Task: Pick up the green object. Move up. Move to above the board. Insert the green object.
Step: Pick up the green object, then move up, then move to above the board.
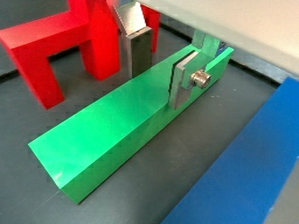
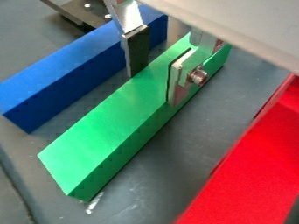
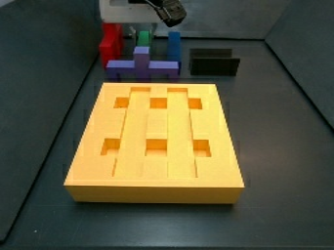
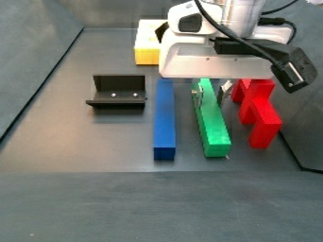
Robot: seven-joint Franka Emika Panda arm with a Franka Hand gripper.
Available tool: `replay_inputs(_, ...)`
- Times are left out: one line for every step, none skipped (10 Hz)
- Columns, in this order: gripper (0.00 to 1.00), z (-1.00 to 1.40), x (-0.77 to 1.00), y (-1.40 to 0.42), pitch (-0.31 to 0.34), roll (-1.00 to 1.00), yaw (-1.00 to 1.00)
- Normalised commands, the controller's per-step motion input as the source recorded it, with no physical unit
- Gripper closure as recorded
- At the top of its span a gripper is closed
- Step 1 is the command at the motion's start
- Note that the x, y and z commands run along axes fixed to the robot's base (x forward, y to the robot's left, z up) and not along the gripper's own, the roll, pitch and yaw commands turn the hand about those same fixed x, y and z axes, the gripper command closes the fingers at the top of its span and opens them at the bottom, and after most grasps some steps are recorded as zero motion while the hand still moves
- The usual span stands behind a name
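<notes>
My gripper already holds the green object across its long sides, so next it should lift it and move it above the board [image 3: 156, 132] to insert it.
The green object [image 1: 105, 149] is a long plain bar lying flat on the dark floor. It also shows in both side views [image 4: 212, 121] [image 3: 144, 39]. It lies between the blue bar [image 4: 164, 118] and the red stepped block [image 4: 259, 109]. My gripper [image 1: 156, 87] is low over the bar's far end, with one finger on each long side and the bar's width between them [image 2: 155, 86]. The jaws are closed on the bar and hold it. The yellow-orange board [image 3: 156, 132] with its square holes lies apart from the bar, and all of it shows in one side view [image 4: 147, 44].
The black fixture [image 4: 116, 93] stands left of the blue bar and shows by the board's far corner [image 3: 213, 62]. A purple block [image 3: 141, 66] lies between the board and the bars. The red block [image 1: 52, 48] and blue bar [image 2: 59, 79] flank the green bar closely.
</notes>
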Motion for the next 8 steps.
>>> replay_inputs(1.0, 0.0, 0.0, 0.0, 0.0, 0.0, 0.0)
replay_inputs(1.0, 0.83, 0.0, 0.0, 0.0, 0.0, 0.0)
replay_inputs(1.0, 0.78, 0.04, 0.08, 0.008, 0.02, 0.02)
replay_inputs(1.0, 0.63, 0.02, 0.08, 0.026, 0.04, 0.01)
replay_inputs(1.0, 0.17, 0.03, 0.02, -0.004, 0.08, 0.01)
replay_inputs(1.0, 1.4, 0.0, 0.0, 0.0, 0.0, 0.0)
replay_inputs(1.0, 1.4, -0.02, 0.0, 0.026, -0.01, -0.01)
replay_inputs(1.0, 1.4, -0.05, 0.0, 0.054, 0.02, 0.0)
